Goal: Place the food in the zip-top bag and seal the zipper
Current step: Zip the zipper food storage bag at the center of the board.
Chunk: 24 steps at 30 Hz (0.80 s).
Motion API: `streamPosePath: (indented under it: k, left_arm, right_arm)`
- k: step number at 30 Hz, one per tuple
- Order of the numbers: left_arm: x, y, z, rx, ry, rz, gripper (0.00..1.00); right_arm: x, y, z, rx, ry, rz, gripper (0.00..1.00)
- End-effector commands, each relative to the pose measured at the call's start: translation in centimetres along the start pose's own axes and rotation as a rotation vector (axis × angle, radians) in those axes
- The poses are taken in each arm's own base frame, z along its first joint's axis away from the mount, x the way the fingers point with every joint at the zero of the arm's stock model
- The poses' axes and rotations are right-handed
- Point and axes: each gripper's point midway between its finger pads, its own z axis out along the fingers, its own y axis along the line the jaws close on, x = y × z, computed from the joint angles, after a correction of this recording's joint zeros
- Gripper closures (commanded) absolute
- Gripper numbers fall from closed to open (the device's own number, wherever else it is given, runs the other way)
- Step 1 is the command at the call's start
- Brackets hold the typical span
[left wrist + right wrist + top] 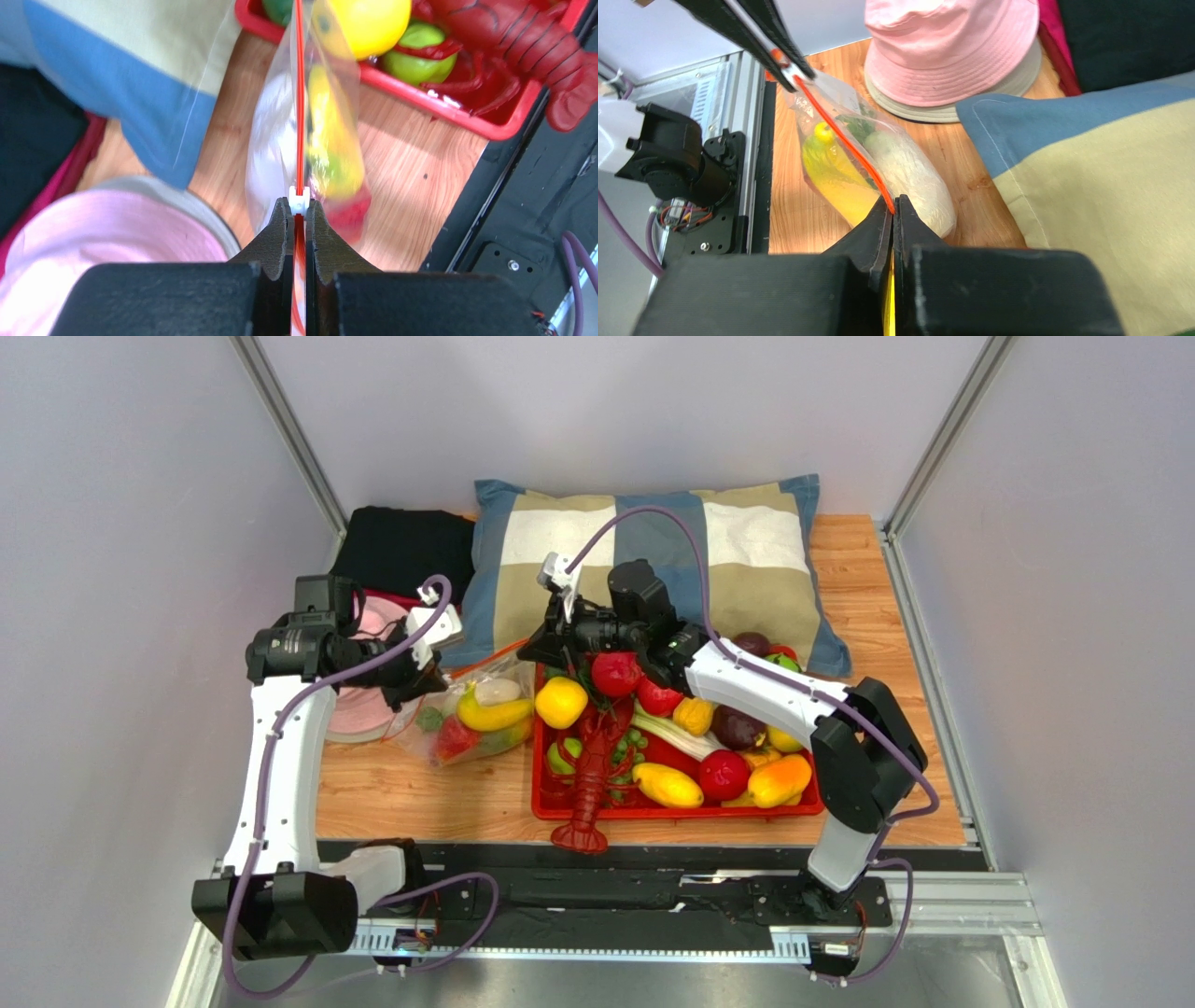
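Open orange-red parts of the zipper trail past the slider [300,201], so it is too early for my left gripper to open: the slider would remain short of the zipper's end. I should move my left gripper about 7 cm back toward my base and about 5 cm down first, then let go of the slider.
The clear zip-top bag [470,717] hangs stretched between my two grippers, just left of the red tray [673,814]. It holds a yellow banana [833,175], a white piece [910,168] and a red piece [452,739]. My left gripper [300,210] is shut on the orange-red zipper's white slider [300,201]. My right gripper [892,204] is shut on the other end of the zipper [840,136]. The left gripper [781,59] also shows in the right wrist view. More food, such as a lemon [561,703], fills the tray.
A red toy lobster [596,784] hangs over the tray's front edge. A checked pillow [659,546] lies behind the tray. A pink hat [948,49] and black cloth [400,546] lie at the left. Black rails [631,889] run along the near edge.
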Motion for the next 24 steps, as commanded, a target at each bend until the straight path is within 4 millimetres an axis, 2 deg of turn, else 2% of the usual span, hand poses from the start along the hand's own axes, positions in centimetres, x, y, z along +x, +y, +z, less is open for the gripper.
streamPosePath:
  k: [1, 6, 11, 17, 20, 21, 24]
  left_arm:
    - [3.6, -1.0, -2.1, -0.058, 0.142, -0.043, 1.0]
    - [6.5, -1.3, -3.8, -0.148, 0.269, -0.082, 1.0]
    - [11.1, -2.5, -5.1, -0.178, 0.459, -0.125, 1.0]
    - [13.4, -3.6, -6.1, -0.211, 0.53, -0.152, 1.0]
    - [13.3, -4.0, -6.2, -0.208, 0.526, -0.164, 1.0]
    - [13.1, -4.7, -6.2, -0.185, 0.515, -0.175, 1.0]
    - [10.3, -5.6, -5.9, -0.151, 0.394, -0.163, 1.0]
  right_arm:
    - [-4.1, -3.5, -2.2, 0.162, -0.115, -0.011, 1.0]
    - [-4.2, -5.6, -2.7, 0.242, -0.124, 0.053, 1.0]
    - [-4.0, -7.5, -2.9, 0.302, -0.124, 0.117, 1.0]
    - [-4.4, -8.7, -2.7, 0.327, -0.132, 0.137, 1.0]
    - [-4.8, -8.4, -2.3, 0.302, -0.14, 0.142, 1.0]
    - [-5.0, -8.3, -2.2, 0.292, -0.144, 0.154, 1.0]
    - [-5.4, -7.4, -1.4, 0.228, -0.149, 0.168, 1.0]
